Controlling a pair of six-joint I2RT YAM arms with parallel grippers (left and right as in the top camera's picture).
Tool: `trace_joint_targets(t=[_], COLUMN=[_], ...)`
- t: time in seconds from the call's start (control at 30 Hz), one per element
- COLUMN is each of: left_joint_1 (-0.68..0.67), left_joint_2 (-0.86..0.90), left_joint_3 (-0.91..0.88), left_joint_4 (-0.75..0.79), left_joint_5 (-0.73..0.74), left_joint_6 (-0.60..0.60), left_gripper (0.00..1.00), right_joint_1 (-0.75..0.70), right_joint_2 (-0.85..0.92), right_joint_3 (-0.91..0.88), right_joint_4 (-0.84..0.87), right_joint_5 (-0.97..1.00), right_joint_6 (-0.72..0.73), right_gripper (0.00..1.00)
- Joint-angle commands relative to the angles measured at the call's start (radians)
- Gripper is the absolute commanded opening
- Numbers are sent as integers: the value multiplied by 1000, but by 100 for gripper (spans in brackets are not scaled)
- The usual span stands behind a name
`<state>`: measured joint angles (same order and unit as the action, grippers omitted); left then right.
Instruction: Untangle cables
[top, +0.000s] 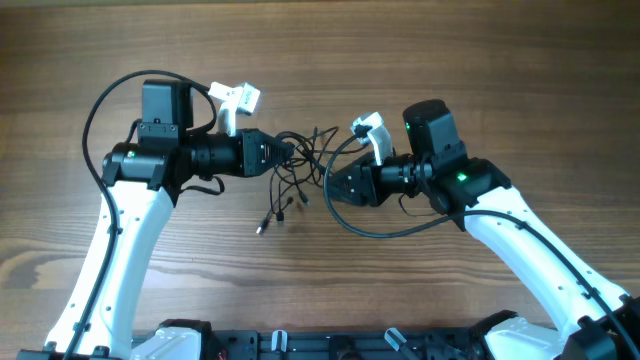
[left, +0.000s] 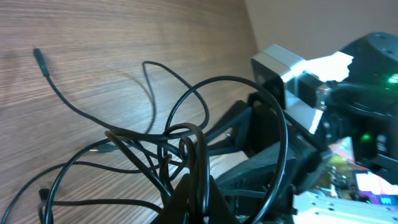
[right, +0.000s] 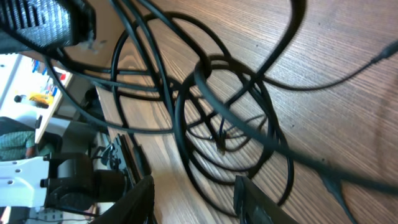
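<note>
Next, my right gripper grabs a cable loop (top: 319, 171) (right: 188, 163) on the tangle's near side, opposite my left gripper's hold, to pull the cables apart.
The cables (top: 303, 160) are thin black wires bunched in a tangle on the wooden table between the two arms. Several loose strands trail toward the front and end in small plugs (top: 263, 228). My left gripper (top: 290, 152) reaches in from the left and is shut on a loop of the cables (left: 203, 155), which rises from between its fingers (left: 186, 202). My right gripper (top: 328, 186) sits just right of the tangle, well above the table. Its jaws (right: 196, 200) are open, and the coiled cables (right: 178, 121) lie ahead of them, outside the gap.
A thick black arm cable (top: 390, 232) sags in a loop under the right arm, and another (top: 100, 100) arches behind the left arm. The right arm's body (left: 298, 93) fills the right of the left wrist view. Arm bases (top: 320, 345) line the front edge.
</note>
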<state>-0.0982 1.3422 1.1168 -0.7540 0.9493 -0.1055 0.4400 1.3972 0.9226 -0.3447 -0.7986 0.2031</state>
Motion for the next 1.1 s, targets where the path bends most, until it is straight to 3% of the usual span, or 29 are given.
trace_joint_targets(t=[0.0,0.07,0.1,0.17,0.2,0.27,0.3,0.37,0.47,0.73,0.83,1.07], left_joint_1=[-3,-3,-3,-3,-3,-3,-3,-3,-2,10,62,179], left_joint_2=[-24,-24,-24,-24,-24,-24,-24,-24,-24,-24,-24,-24], left_joint_3=[9,9,9,9,9,9,9,9,9,9,9,9], left_joint_4=[6,6,6,6,6,2,-10,-61,-134,-142,-142,-140], left_joint_5=[107,129,140,143,142,127,79,-68,-261,-297,-296,-248], left_joint_6=[24,24,24,24,24,24,24,24,24,48,47,47], left_gripper=[4,4,4,4,5,4,5,4,4,4,4,4], right_joint_1=[7,7,7,7,7,7,6,5,5,3,-8,-191], right_joint_2=[6,6,6,6,6,6,6,6,6,6,6,6], right_joint_3=[1,1,1,1,1,1,1,1,1,1,1,1], right_joint_4=[32,49,53,52,48,27,-11,-181,-400,-469,-553,-575], right_joint_5=[24,24,24,24,25,81,203,629,972,1073,1173,1175], right_joint_6=[-19,-18,-18,-17,-17,-3,65,320,566,642,777,772], right_gripper=[43,41,34,6,4,4,4,4,4,4,4,4])
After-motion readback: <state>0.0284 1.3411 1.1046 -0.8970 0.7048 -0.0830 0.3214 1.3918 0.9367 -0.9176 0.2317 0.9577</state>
